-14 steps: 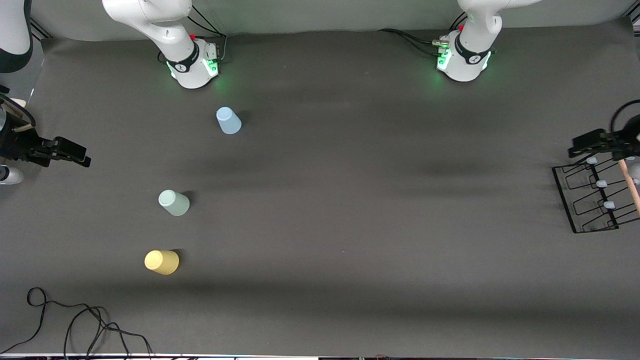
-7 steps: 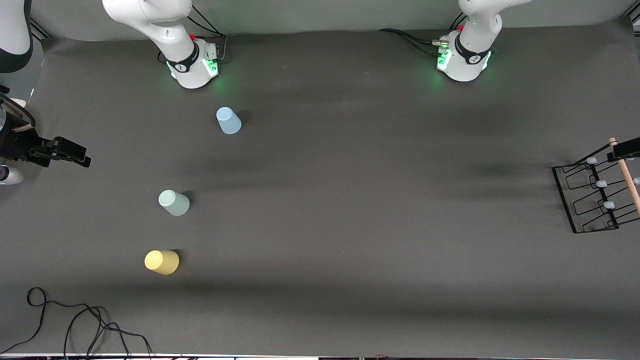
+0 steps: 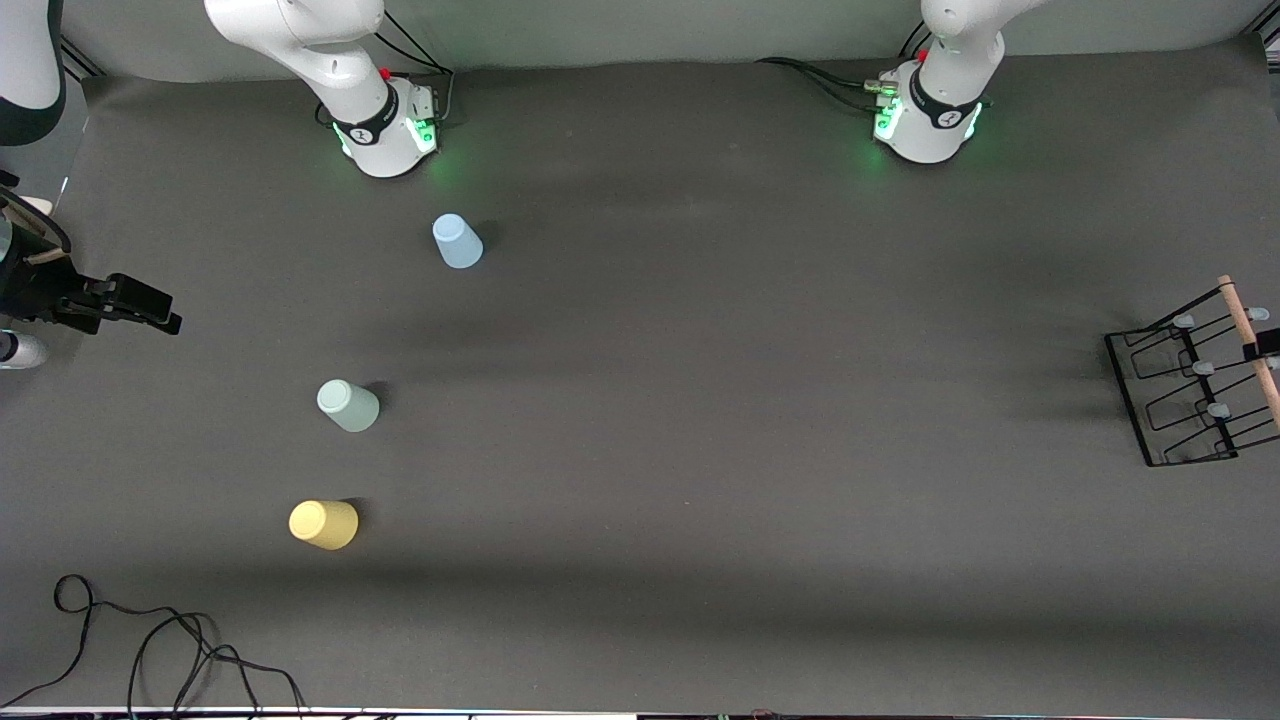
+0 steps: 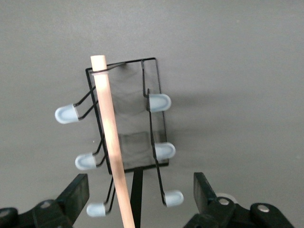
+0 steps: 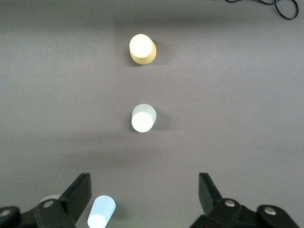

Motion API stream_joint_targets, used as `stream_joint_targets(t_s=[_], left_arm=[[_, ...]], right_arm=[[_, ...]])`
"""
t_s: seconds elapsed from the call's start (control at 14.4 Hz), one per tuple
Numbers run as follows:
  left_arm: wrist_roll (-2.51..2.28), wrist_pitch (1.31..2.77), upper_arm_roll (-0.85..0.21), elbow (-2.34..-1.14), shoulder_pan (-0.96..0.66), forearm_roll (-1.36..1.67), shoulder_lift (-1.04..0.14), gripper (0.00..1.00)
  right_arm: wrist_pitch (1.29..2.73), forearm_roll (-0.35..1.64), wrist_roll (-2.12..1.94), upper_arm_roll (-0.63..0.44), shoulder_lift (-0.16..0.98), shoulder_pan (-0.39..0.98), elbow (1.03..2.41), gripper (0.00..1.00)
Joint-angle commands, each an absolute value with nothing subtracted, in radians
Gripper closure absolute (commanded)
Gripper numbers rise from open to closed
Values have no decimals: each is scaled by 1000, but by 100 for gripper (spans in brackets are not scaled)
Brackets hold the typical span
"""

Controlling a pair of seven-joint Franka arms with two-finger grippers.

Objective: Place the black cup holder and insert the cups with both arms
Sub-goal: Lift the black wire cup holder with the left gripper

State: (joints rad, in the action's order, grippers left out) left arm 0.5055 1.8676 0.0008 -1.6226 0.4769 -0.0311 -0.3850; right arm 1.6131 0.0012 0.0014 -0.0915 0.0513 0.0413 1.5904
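Note:
In the left wrist view my fingers stop above the wooden handle, so it is too early to close. My left gripper lowers, then closes on the handle.
The black cup holder [image 3: 1215, 410] stands at the left arm's end of the table, its wooden handle [image 3: 1243, 318] on top. In the left wrist view, my left gripper [image 4: 140, 199] is open over the holder [image 4: 158, 102], with the handle [image 4: 108, 128] running between the fingers. Only a black tip of it [image 3: 1268, 345] shows at the edge of the front view. The light blue cup [image 3: 457, 242], pale green cup [image 3: 347, 405] and yellow cup [image 3: 323, 524] stand toward the right arm's end. My right gripper [image 5: 142, 204] is open and empty, high over the pale green cup.
My right gripper juts in at the right arm's end of the table. A loose black cable [image 3: 150, 650] lies at the table's near corner on that end. The dark mat [image 3: 750, 400] lies bare between the cups and the holder.
My left gripper has moved from the holder's end nearest the bases to over the middle of the wooden handle. The right arm, cups and holder have not moved.

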Motion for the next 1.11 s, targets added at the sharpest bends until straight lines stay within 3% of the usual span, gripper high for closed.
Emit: stream_joint_targets(t_s=[0.0,0.21,0.28,0.42,0.49,0.56,1.04], left_arm=[[515,1894,-8,-1605,494,-31,-432,2],[517,1919,-8,-1608,509,-31,-466,4],[518,1925,-8,-1609,514,-31,-469,20],[518,1930,-9,-1609,523,-29,-474,40],[518,1930,-9,-1611,523,-29,-474,65],[520,1930,-11,-1611,522,-29,-476,100],[546,1901,-55,-1603,494,-26,-439,100]], right_arm=[[1621,21,12,-98,48,44,1586,0],[1621,21,12,-98,48,44,1586,0],[1620,21,12,-98,48,44,1586,0],[1621,21,12,-98,48,44,1586,0],[1621,21,12,-97,48,44,1586,0],[1621,21,12,-98,48,44,1586,0],[1621,21,12,-98,49,44,1586,0]])
